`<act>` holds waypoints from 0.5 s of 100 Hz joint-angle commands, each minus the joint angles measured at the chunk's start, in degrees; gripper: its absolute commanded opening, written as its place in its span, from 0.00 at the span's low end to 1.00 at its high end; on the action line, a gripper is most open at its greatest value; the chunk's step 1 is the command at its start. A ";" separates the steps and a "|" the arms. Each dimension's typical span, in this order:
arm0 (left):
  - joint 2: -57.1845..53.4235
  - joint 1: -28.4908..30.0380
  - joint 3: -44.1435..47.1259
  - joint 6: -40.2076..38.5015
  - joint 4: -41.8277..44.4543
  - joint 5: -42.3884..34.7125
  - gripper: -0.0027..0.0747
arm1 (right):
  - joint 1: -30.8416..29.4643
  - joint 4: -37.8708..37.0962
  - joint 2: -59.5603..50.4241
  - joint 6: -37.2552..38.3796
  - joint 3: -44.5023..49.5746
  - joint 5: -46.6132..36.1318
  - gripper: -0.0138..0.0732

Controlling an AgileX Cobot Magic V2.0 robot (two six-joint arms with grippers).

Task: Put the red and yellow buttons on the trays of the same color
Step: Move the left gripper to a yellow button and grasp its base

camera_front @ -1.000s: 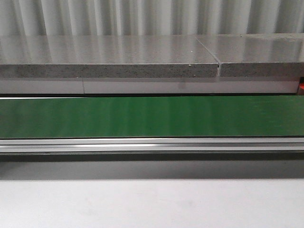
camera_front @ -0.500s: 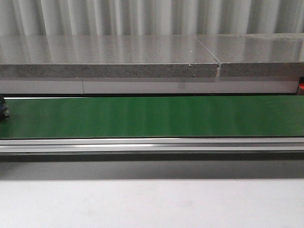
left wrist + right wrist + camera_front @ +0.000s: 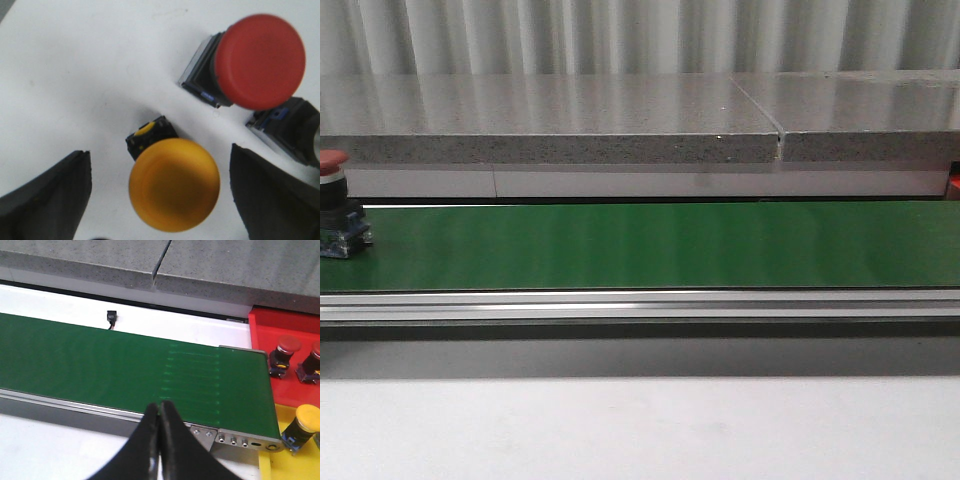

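My left fingers, on either side in the left wrist view, should close on the yellow cap (image 3: pixel 174 185) now.
In the left wrist view a yellow button (image 3: pixel 174 184) stands on a white surface between the spread fingers (image 3: pixel 50 200) of my left gripper (image 3: pixel 161 197), which is open and not touching it. A red button (image 3: pixel 260 60) stands just beyond it, beside another dark button body (image 3: pixel 295 130). In the front view a red button (image 3: pixel 334 205) rides the green belt (image 3: pixel 650 245) at the far left edge. My right gripper (image 3: pixel 159 412) is shut and empty over the belt's near rail. A red tray (image 3: pixel 260 340) holds two red buttons (image 3: pixel 288 346). A yellow tray (image 3: pixel 283 416) holds a yellow button (image 3: pixel 306 419).
A grey stone ledge (image 3: pixel 550 120) runs behind the belt. An aluminium rail (image 3: pixel 640 305) borders the belt's near side, with white tabletop (image 3: pixel 640 430) in front. The belt's end bracket (image 3: pixel 235 437) sits next to the trays.
A red button has come into the front view from the left edge and is travelling right along the belt. One second ago the belt showed nothing.
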 commanded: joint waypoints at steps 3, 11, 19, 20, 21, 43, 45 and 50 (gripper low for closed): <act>-2.64 0.16 -1.80 -0.03 -1.27 -3.28 0.73 | 0.09 0.37 0.40 -0.30 -1.50 -3.64 0.08; -2.64 0.16 -1.80 -0.03 -1.27 -3.28 0.68 | 0.09 0.37 0.40 -0.30 -1.50 -3.64 0.08; -2.64 0.16 -1.80 -0.03 -1.27 -3.28 0.60 | 0.09 0.37 0.40 -0.30 -1.50 -3.64 0.08; -2.64 0.16 -1.80 -0.03 -1.27 -3.28 0.59 | 0.09 0.37 0.40 -0.30 -1.50 -3.64 0.08; -2.64 0.16 -1.80 -0.03 -1.27 -3.28 0.58 | 0.09 0.37 0.40 -0.30 -1.50 -3.64 0.08; -2.64 0.16 -1.80 -0.03 -1.27 -3.63 0.34 | 0.09 0.37 0.40 -0.30 -1.50 -3.64 0.08; -2.64 0.16 -1.80 -0.03 -1.27 -3.63 0.33 | 0.09 0.37 0.40 -0.30 -1.50 -3.64 0.08; -2.64 0.16 -1.80 -0.03 -1.27 -3.63 0.30 | 0.09 0.37 0.40 -0.30 -1.50 -3.64 0.08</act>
